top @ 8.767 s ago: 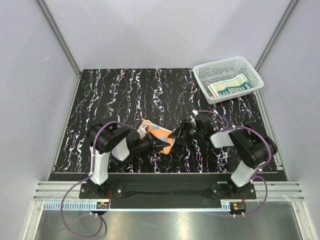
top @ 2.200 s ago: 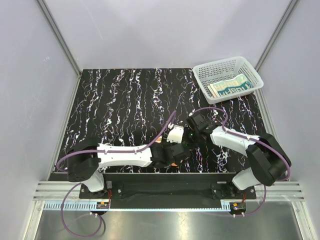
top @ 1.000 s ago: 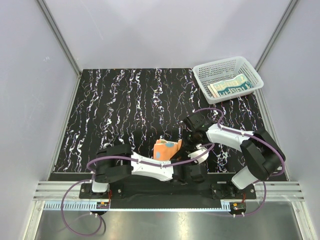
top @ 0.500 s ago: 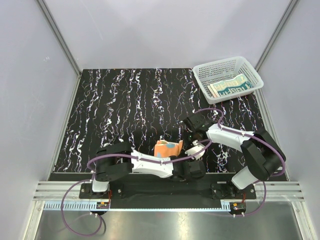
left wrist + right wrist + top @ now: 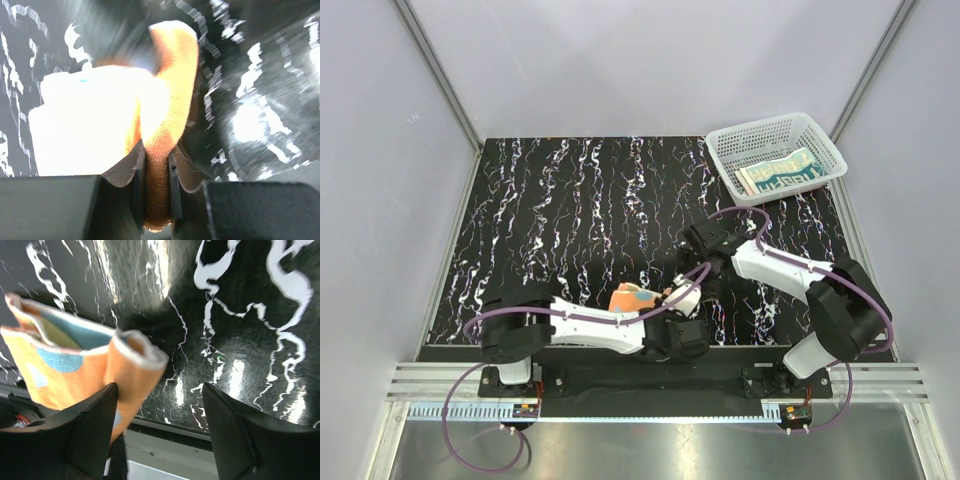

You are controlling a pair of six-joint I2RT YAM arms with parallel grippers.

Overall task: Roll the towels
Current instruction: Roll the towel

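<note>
The right gripper next needs to grab the orange towel's white-edged end fold [image 5: 138, 356] and take it over from the left gripper, so that the towel can be rolled.
The orange towel [image 5: 626, 297], with blue and yellow patches, stands bunched up near the table's front edge. My left gripper [image 5: 646, 303] reaches in from the near side and is shut on a fold of the orange towel [image 5: 167, 100], which runs up between the jaws [image 5: 156, 153]. My right gripper [image 5: 699, 274] hangs just right of it, open [image 5: 159, 390]; the orange towel [image 5: 75, 370] brushes its left finger [image 5: 92, 430], with nothing clamped. The cream towel [image 5: 780, 172] with teal lettering lies in the basket at back right.
A white mesh basket [image 5: 762, 131] stands at the table's far right corner. The black marbled table [image 5: 570, 200] stretches behind the arms. A metal rail [image 5: 650, 380] runs along the near edge, close under both grippers.
My right gripper has opened and let go of the orange towel. The left gripper has shut on the towel's fold and drawn it toward the near edge.
</note>
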